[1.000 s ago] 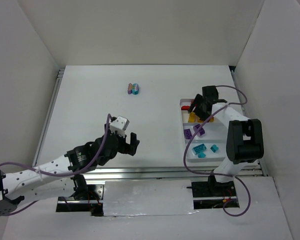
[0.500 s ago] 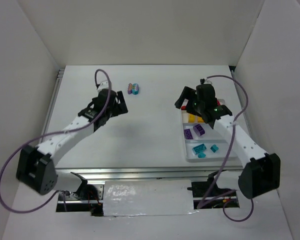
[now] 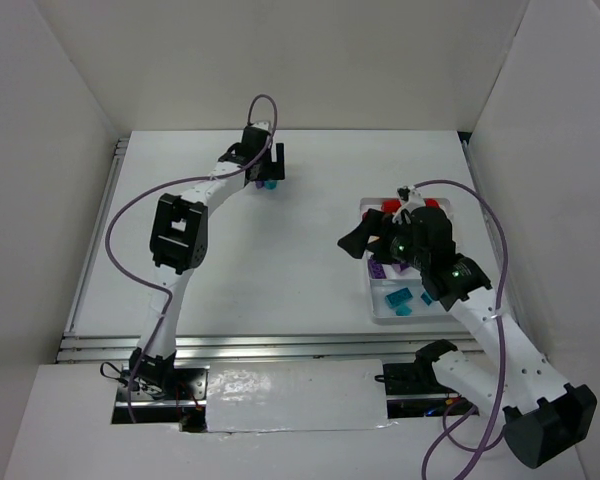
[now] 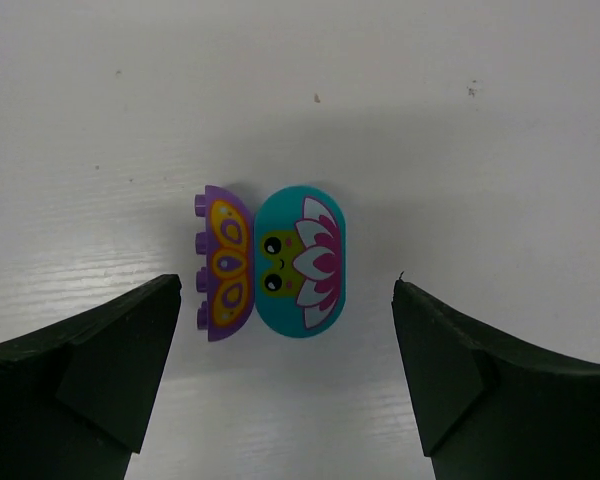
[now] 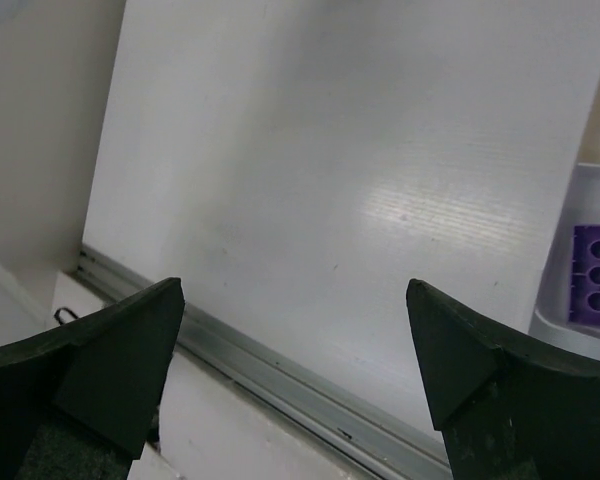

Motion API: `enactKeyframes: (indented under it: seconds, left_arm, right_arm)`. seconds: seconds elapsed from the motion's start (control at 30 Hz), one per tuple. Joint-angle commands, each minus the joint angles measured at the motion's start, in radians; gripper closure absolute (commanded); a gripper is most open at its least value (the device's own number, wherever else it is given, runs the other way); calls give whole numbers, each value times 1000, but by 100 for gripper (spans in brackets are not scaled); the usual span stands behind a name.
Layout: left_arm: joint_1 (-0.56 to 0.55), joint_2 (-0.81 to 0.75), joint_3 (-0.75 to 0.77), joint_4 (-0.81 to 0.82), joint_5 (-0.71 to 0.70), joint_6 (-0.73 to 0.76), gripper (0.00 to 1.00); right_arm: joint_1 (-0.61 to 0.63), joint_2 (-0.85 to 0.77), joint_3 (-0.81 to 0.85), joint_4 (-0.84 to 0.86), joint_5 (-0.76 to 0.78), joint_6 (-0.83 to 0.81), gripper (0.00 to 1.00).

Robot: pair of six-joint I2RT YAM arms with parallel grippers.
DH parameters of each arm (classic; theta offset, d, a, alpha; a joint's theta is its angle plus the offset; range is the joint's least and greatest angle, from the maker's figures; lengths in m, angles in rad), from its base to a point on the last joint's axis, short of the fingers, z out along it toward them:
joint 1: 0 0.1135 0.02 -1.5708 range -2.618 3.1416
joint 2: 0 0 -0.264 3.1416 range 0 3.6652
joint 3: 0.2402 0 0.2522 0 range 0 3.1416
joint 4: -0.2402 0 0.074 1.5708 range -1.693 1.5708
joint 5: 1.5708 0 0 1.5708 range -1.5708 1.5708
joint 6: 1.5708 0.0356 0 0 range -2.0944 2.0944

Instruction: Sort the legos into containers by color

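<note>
My fingers are still above the pair of legos [image 3: 267, 184] [image 4: 271, 263], so it is too early for my left gripper to close on the pair; it should lower about 4 cm first.
A stuck-together pair of legos lies on the white table at the back: a purple half [image 4: 225, 262] and a teal half [image 4: 300, 260] with printed pictures, of which a teal edge [image 3: 270, 185] shows in the top view. My left gripper [image 3: 268, 172] [image 4: 285, 282] hovers over this pair, open, one finger on each side and neither touching it. The white tray [image 3: 430, 308] of containers holds red [image 3: 388, 206], purple [image 3: 380, 268] and teal [image 3: 398, 298] legos. My right gripper [image 3: 360, 238] [image 5: 293, 285] is open and empty beside the tray's left edge.
White walls close in the table on the left, back and right. A metal rail [image 5: 280, 375] runs along the table's near edge. A purple brick [image 5: 595, 275] in the tray shows at the right edge of the right wrist view.
My left arm has swung from the near left across the table to the back, over the lego pair. My right gripper has opened and pulled back from the tray's far end to its left side.
</note>
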Motion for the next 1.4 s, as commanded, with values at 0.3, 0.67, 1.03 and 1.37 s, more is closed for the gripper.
enactKeyframes:
  seconds: [0.3, 0.67, 1.03, 1.37]
  left_arm:
    - [8, 208, 221, -82, 29, 87, 6]
    - [-8, -174, -359, 291, 235, 124, 100]
    - [-443, -1109, -1299, 815, 322, 282, 100]
    - [-712, -1385, -1380, 731, 217, 317, 100]
  right_arm:
    - [28, -118, -54, 51, -171, -1, 0]
    - [26, -206, -43, -10, 4, 69, 0]
    - [46, -259, -57, 72, -190, 299, 1]
    - [346, -316, -128, 122, -82, 416, 7]
